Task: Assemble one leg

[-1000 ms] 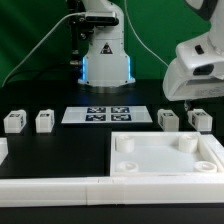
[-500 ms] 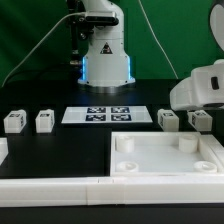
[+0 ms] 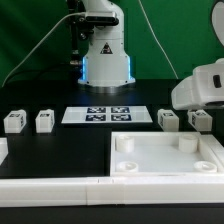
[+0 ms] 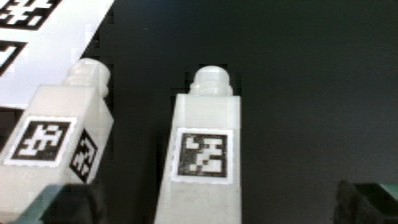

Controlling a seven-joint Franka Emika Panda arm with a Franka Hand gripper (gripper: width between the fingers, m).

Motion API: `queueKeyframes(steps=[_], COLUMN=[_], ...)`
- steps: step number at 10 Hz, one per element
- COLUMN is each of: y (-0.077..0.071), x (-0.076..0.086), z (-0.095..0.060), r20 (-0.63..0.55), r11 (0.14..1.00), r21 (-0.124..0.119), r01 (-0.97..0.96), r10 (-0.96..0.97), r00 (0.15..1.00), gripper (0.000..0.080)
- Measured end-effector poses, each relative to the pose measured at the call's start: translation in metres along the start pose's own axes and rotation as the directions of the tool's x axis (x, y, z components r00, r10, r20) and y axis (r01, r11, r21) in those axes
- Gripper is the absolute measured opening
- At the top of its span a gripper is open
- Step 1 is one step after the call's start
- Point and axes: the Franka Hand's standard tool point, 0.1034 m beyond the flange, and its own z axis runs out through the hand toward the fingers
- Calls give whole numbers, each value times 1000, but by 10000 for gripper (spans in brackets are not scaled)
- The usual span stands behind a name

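Note:
The robot's gripper isn't ready to close yet: its fingers are above the leg and would miss. It needs to go lower first, then close on the white leg.
Four small white legs with marker tags stand on the black table: two at the exterior view's left and two at its right. The arm's white hand hangs low over the right pair, and its fingers are hidden in that view. In the wrist view my gripper is open, with one dark fingertip on each side of one leg. The fingers do not touch it. The neighbouring leg lies just outside the jaws.
The large white panel with round corner sockets lies in front of the right legs. A white frame rail runs along the front. The marker board lies mid-table and shows in the wrist view. The robot base stands behind.
One second ago the hand was higher; it came down and to the exterior view's right over the right legs. In the last half second it has not moved.

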Motion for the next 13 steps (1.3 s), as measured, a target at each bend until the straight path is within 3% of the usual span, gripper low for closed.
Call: queueKeyframes(steps=[2,6,10,12,13], y=[0,-1,-2,-2,-2], x=[6,13,13,13,13], z=[8,38,40,40,40], r20=[-14,-35,-30,-30,-30], r11=[1000,1000,1000,1000,1000], r21=[5,9,6,6,6], r01=[0,-2,-1,-1,-1], r10=[0,3,1,1,1], r00=[1000,999,1000,1000,1000], gripper=[649,649,649,380,380])
